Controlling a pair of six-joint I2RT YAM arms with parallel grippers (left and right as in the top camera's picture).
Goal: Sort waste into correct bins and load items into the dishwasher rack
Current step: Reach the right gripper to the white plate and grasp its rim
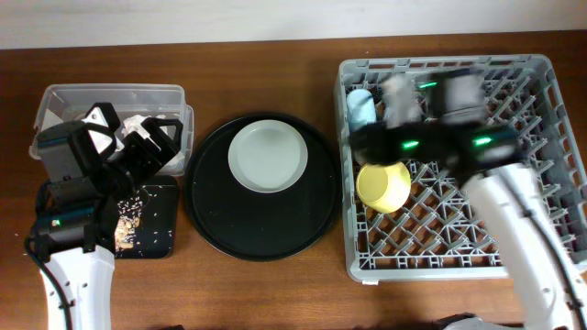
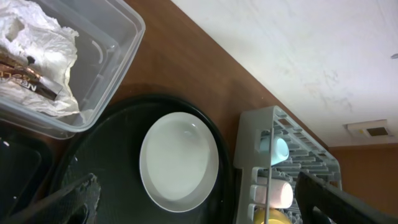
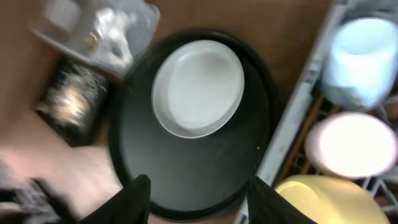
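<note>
The pale plate needs to be loaded upright in the grey rack. My right gripper should next grab the pale plate's rim (image 1: 305, 159) (image 3: 239, 99) on the side facing that rack.
The pale plate (image 1: 267, 156) lies on the big round black tray (image 1: 261, 234). The grey rack (image 1: 541, 137) holds the yellow bowl (image 1: 383, 186) and the light-blue cup (image 1: 360, 108); the pink cup (image 3: 357, 146) lies between them. The clear box (image 2: 112, 37) holds the white napkin (image 2: 37, 43) and the gold foil wrapper (image 2: 31, 84). The flat black tray (image 1: 165, 240) holds food scraps (image 1: 128, 220). My left gripper (image 2: 199, 208) is open and empty over the bins. My right gripper (image 3: 199, 202) is open and empty at the rack's left edge, blurred. The chopsticks are out of view.
The round black tray sits between the bins on the left and the rack on the right. Bare brown table (image 1: 275, 293) lies in front of it. A pale wall runs along the far table edge.
</note>
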